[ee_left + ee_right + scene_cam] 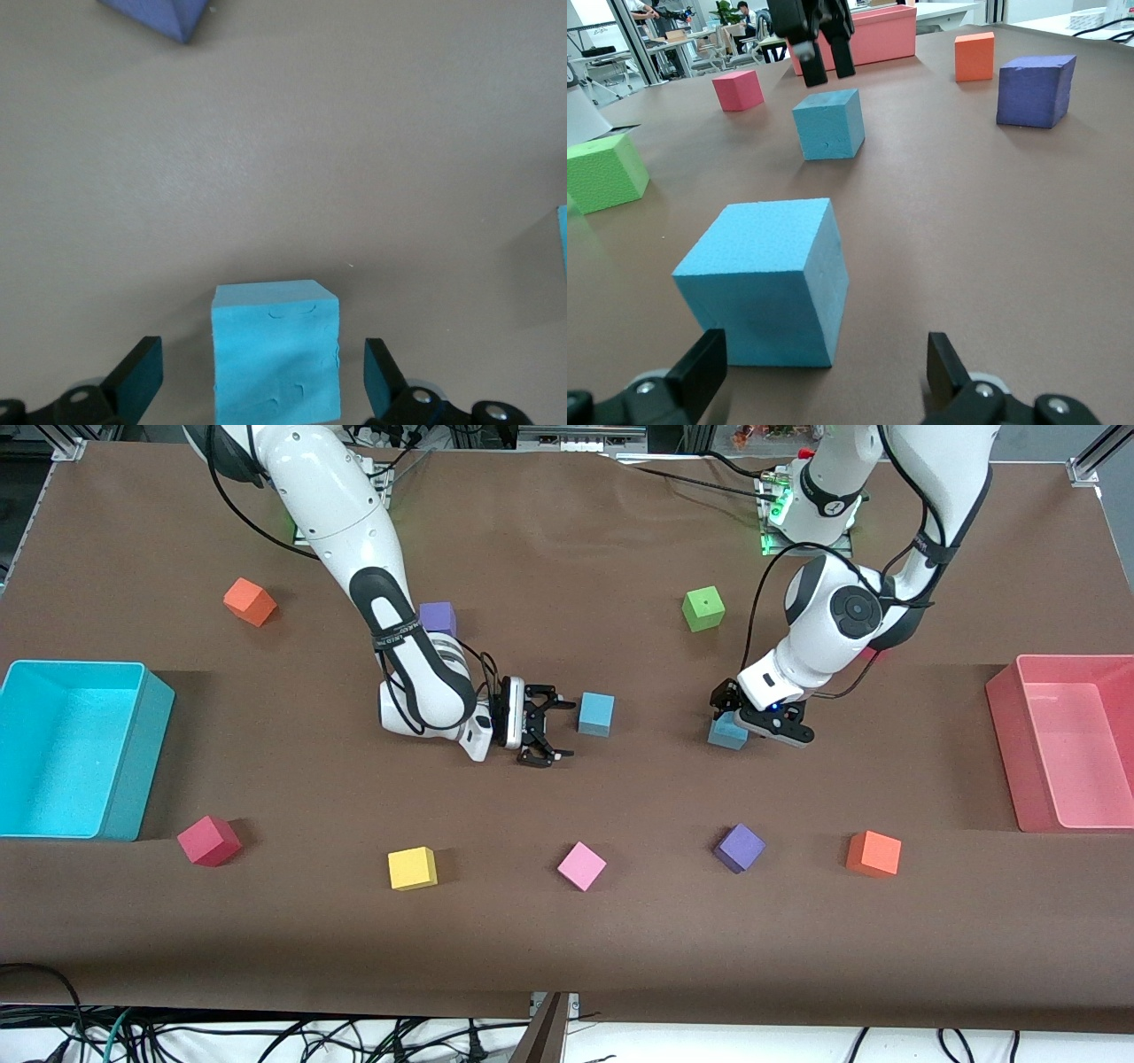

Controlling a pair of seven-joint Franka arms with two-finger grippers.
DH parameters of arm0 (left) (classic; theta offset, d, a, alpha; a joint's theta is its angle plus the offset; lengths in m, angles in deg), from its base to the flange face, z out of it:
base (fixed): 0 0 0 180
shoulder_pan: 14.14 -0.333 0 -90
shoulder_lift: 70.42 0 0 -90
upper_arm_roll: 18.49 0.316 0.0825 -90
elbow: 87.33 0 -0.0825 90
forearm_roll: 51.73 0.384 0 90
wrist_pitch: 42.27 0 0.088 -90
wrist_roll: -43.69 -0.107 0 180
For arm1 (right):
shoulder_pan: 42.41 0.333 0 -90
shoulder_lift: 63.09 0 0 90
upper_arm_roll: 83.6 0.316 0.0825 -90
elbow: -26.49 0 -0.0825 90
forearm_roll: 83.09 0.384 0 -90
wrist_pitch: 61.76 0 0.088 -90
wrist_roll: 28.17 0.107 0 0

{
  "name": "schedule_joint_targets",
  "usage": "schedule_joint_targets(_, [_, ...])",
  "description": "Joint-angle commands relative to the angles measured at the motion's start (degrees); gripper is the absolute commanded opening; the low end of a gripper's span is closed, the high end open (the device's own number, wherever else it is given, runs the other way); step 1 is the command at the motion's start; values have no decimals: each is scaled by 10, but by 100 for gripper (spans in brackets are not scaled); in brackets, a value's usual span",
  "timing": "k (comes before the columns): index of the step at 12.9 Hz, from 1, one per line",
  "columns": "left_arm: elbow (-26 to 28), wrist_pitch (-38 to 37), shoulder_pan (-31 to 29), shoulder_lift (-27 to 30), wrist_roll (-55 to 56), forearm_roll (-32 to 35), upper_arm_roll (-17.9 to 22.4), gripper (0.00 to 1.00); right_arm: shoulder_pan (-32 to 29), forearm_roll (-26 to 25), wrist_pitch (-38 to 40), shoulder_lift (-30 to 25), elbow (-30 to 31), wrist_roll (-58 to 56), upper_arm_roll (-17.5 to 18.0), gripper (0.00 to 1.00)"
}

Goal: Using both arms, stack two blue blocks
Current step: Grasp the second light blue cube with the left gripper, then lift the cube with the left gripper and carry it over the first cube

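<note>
My left gripper is to grab the sky-blue block by its opposite sides next, so that it can stack the block on the other blue block.
Two sky-blue blocks rest on the brown table. One blue block [596,714] lies just ahead of my right gripper [560,729], which is low, open and empty. In the right wrist view this block [766,279] sits just past the fingertips of the right gripper [824,372], off toward one finger. The other blue block [726,733] is under my left gripper [731,713], toward the left arm's end. In the left wrist view this block [275,354] shows between the open fingers of the left gripper [263,381], untouched. It also shows in the right wrist view [828,124].
A cyan bin [133,779] stands at the right arm's end and a pink bin [1005,735] at the left arm's end. Loose cubes: orange [250,600], purple [437,617], green [703,608], red [209,840], yellow [412,868], pink [581,865], purple [739,847], orange [873,853].
</note>
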Motion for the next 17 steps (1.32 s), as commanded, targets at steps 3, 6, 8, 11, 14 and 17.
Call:
schedule_joint_targets(3, [10,40,2,-21,4,0,-3,84,4,14,-8,1,-3,-10,3,100])
schedule_joint_targets(6, [11,40,4,-24,3,0,-3,32,3,19,-8,1,-3,-17,3,100])
schedule_joint_targets(8, [9,32,4,-11,5,0,-3,25,4,24,-8,1,-3,-18,3,100])
schedule_joint_targets(11, [-28,-60,5,27,29,0,-10,23,4,24,-8,1,-3,-18,3,100])
schedule_joint_targets(14, [-167,-279,7,27,85,0,-32,23,4,24,-8,1,-3,-18,3,100])
schedule_joint_targets(17, [-221,-324,47,17,140,0,-36,23,4,23,-8,1,-2,-19,3,100])
